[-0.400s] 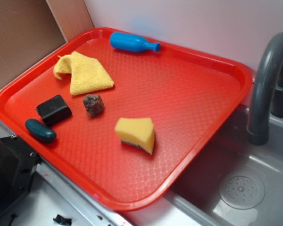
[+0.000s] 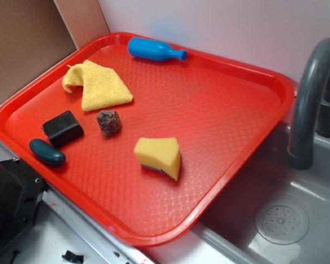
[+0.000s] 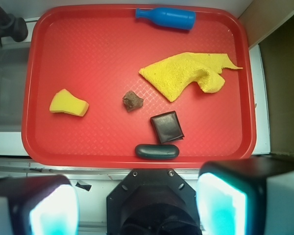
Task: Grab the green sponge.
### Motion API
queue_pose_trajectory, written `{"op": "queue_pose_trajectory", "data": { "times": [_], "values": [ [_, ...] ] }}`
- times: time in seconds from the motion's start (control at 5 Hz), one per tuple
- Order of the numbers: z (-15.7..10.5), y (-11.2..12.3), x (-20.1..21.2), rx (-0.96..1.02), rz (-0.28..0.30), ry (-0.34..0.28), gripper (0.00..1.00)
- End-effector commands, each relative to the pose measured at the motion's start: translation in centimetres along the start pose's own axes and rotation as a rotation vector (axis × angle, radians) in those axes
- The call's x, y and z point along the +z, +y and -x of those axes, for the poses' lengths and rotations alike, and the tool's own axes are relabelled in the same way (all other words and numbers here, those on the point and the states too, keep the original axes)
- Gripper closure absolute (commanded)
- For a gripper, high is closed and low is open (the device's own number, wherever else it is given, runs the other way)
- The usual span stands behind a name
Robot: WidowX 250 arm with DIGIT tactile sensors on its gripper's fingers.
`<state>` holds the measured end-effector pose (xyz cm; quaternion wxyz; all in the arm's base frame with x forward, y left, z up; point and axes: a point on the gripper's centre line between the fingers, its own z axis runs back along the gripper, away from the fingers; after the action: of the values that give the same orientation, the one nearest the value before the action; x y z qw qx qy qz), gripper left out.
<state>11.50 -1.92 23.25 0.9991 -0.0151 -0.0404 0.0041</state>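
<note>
Next, my gripper grabs the sponge by its narrow end to get the yellow sponge off the red tray.
The yellow sponge is a chunky foam wedge with a thin dark layer underneath, lying on the red tray near its front middle. In the wrist view the sponge sits at the tray's left side. My gripper hangs high above the tray's near edge, far from the sponge, with both pads wide apart and nothing between them. The exterior view does not show the gripper.
Also on the tray: a folded yellow cloth, a blue bottle, a brown lump, a black block and a dark teal oval piece. A grey sink with a dark faucet lies beside the tray.
</note>
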Motion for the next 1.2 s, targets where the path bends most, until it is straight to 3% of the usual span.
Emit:
{"op": "queue_pose_trajectory", "data": {
  "times": [0.0, 0.2, 0.4, 0.6, 1.0],
  "values": [
    [-2.9, -3.0, -1.7, -0.279, 0.019, -0.097, 0.0],
    [-4.6, -5.9, -3.8, -0.535, -0.01, -0.116, 0.0],
    [-5.6, -8.5, -6.5, -0.779, 0.047, -0.127, 0.0],
    [-5.7, -9.6, -8.9, -0.968, 0.112, -0.088, 0.0],
    [-5.8, -10.2, -14.6, -1.019, 0.1, 0.001, 0.0]
  ]
}}
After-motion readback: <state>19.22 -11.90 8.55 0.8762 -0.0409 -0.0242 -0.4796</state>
